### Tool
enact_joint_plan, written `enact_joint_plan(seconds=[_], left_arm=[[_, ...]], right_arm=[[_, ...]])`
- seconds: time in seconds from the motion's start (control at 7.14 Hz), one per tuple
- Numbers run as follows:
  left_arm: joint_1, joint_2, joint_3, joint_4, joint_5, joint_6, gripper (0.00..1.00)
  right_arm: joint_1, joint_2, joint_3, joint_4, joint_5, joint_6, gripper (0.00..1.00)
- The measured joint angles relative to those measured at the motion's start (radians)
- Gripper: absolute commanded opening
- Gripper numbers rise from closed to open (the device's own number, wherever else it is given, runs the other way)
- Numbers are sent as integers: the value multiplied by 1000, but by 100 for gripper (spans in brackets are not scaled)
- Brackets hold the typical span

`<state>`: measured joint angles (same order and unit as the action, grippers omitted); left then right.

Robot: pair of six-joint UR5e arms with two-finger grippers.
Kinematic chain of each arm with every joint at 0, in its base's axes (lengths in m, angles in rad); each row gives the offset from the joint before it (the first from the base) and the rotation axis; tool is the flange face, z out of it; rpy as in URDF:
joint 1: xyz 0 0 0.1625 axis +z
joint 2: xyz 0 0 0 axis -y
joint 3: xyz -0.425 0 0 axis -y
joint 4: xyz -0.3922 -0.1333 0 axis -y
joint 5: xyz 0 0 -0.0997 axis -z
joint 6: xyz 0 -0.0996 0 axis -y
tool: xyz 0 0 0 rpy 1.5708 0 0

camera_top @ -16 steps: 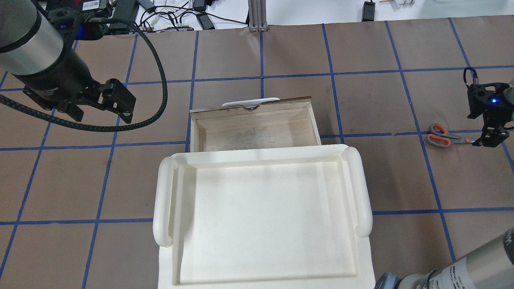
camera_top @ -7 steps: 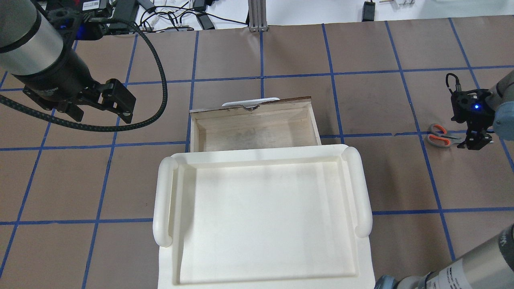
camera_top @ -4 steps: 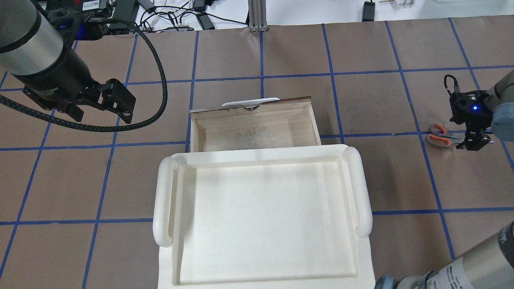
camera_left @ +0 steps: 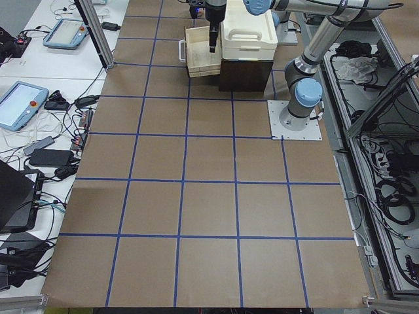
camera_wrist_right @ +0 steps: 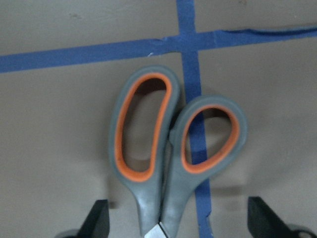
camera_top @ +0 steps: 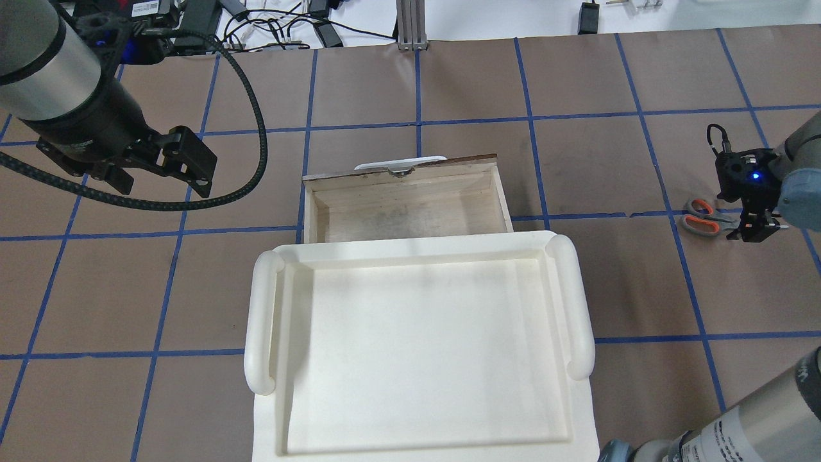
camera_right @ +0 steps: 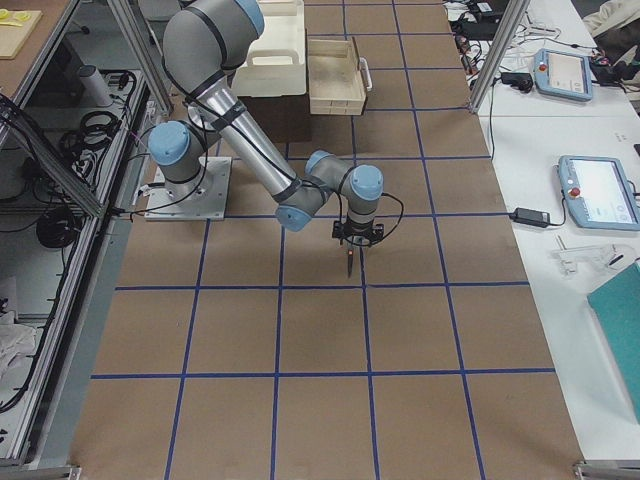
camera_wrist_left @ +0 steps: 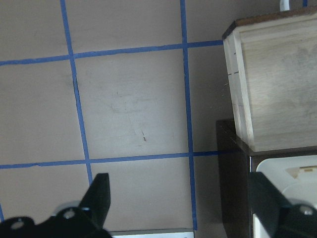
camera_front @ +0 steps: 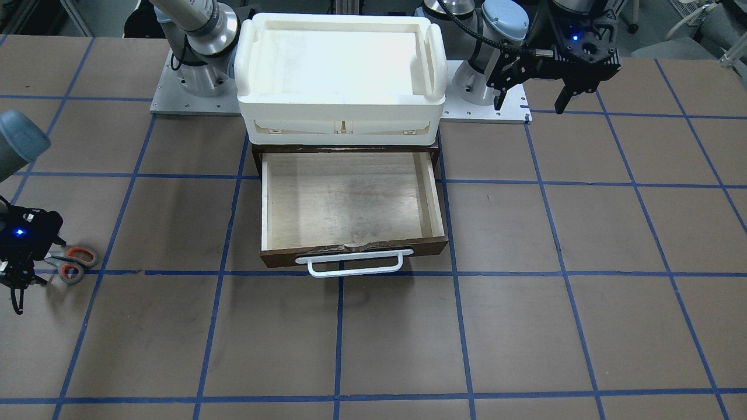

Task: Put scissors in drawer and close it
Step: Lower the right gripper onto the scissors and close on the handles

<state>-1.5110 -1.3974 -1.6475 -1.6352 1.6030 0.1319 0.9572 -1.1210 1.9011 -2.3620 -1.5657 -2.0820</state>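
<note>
The scissors need to go away in the drawer [camera_front: 350, 199], so my right gripper will grab them next by the neck below their loop handles.
The scissors [camera_top: 702, 217] lie flat on the table at the far right, their grey-and-orange loop handles [camera_wrist_right: 168, 153] pointing toward the drawer. They also show in the front view [camera_front: 73, 263]. My right gripper [camera_top: 752, 228] is open and low over them; its fingertips [camera_wrist_right: 98, 221] straddle the neck just behind the handles. The blades are hidden under it. The drawer [camera_top: 397, 170] is pulled open, its pale wood inside [camera_front: 344, 198] bare, its white bar handle [camera_front: 350, 268] at the front. My left gripper [camera_top: 192, 168] is open and empty, held above the table left of the drawer.
A white plastic bin [camera_top: 263, 321] sits on top of the dark cabinet [camera_wrist_left: 230, 163] that holds the drawer. The brown table has a blue tape grid. Cables and devices lie past the table's far edge [camera_top: 282, 25].
My right gripper has moved left along the scissors, from over the blades toward the handles. The left arm, drawer and scissors have not moved.
</note>
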Motion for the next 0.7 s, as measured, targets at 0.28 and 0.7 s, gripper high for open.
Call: enact_joint_plan(seconds=[0.28, 0.7], left_arm=[[1, 0, 0, 0, 0, 0, 100], [0, 0, 0, 0, 0, 0, 100]], right_arm=[[0, 0, 0, -1, -15, 12, 18], [0, -4, -1, -13, -43, 28, 0]])
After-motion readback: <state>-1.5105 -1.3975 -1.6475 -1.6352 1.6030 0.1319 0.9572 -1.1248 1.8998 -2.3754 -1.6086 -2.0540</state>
